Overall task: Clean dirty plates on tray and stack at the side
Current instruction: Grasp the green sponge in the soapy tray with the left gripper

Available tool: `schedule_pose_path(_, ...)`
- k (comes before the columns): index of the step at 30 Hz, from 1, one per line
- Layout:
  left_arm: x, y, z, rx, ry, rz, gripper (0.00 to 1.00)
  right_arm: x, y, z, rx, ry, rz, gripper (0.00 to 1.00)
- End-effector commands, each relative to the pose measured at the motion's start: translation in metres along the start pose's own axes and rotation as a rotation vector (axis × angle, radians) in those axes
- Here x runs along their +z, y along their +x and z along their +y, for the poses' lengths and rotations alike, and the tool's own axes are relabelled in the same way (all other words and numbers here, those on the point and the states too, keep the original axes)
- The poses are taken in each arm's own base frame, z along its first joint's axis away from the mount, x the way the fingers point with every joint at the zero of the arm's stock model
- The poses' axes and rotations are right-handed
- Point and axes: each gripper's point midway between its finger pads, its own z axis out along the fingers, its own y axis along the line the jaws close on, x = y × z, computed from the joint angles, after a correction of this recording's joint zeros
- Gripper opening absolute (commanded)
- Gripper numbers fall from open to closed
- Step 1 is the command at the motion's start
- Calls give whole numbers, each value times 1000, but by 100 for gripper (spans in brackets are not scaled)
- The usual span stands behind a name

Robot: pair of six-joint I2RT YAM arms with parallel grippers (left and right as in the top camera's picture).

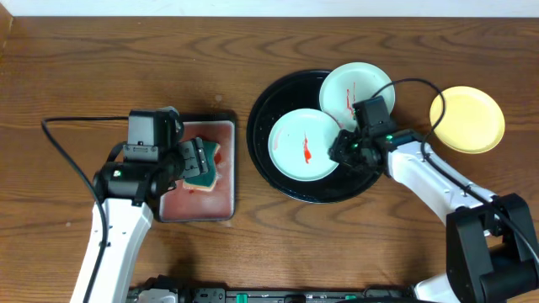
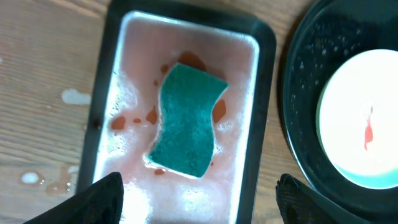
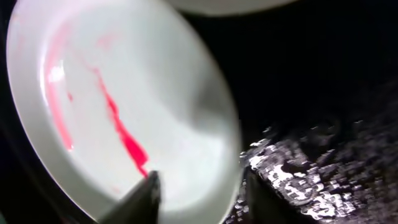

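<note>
My left gripper needs to grab the green sponge across its narrow middle [image 1: 205, 167] [image 2: 188, 121] next and leave its broad ends and bottom free. Then it can wipe plates.
The round black tray [image 1: 282, 97] holds two mint-white plates. The nearer plate [image 1: 303, 145] and the farther plate [image 1: 355, 88] each carry a red smear. A pale yellow plate [image 1: 467, 119] lies on the table to the right of the tray. My right gripper [image 1: 344, 150] is at the nearer plate's right rim. In the right wrist view that plate [image 3: 124, 93] is tilted, its right rim raised, and the gripper [image 3: 202, 186] is open, one finger over the plate and one outside its rim. My left gripper [image 2: 199, 208] hangs open above a green sponge [image 2: 186, 121].
The sponge lies in pinkish soapy water in a small rectangular black-rimmed tray [image 2: 249, 50] left of the round tray [image 2: 298, 81]. Water drops [image 2: 74, 96] dot the wood beside it. A black cable [image 1: 67, 151] loops from my left arm above the table at far left.
</note>
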Motion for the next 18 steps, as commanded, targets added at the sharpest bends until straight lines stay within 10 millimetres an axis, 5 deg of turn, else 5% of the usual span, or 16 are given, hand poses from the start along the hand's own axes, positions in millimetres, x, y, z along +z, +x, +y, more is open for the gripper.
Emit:
schedule_pose_path(1, 16, 15, 2, 4, -3, 81, 79, 0, 4, 9, -10, -30, 20, 49)
schedule_pose_path(8, 38, 29, 7, 31, -33, 183, 78, -22, -3, 16, -39, -85, -6, 46)
schedule_pose_path(18, 75, 41, 24, 52, -120, 266, 70, -106, -22, 24, -153, -99, -235, 52)
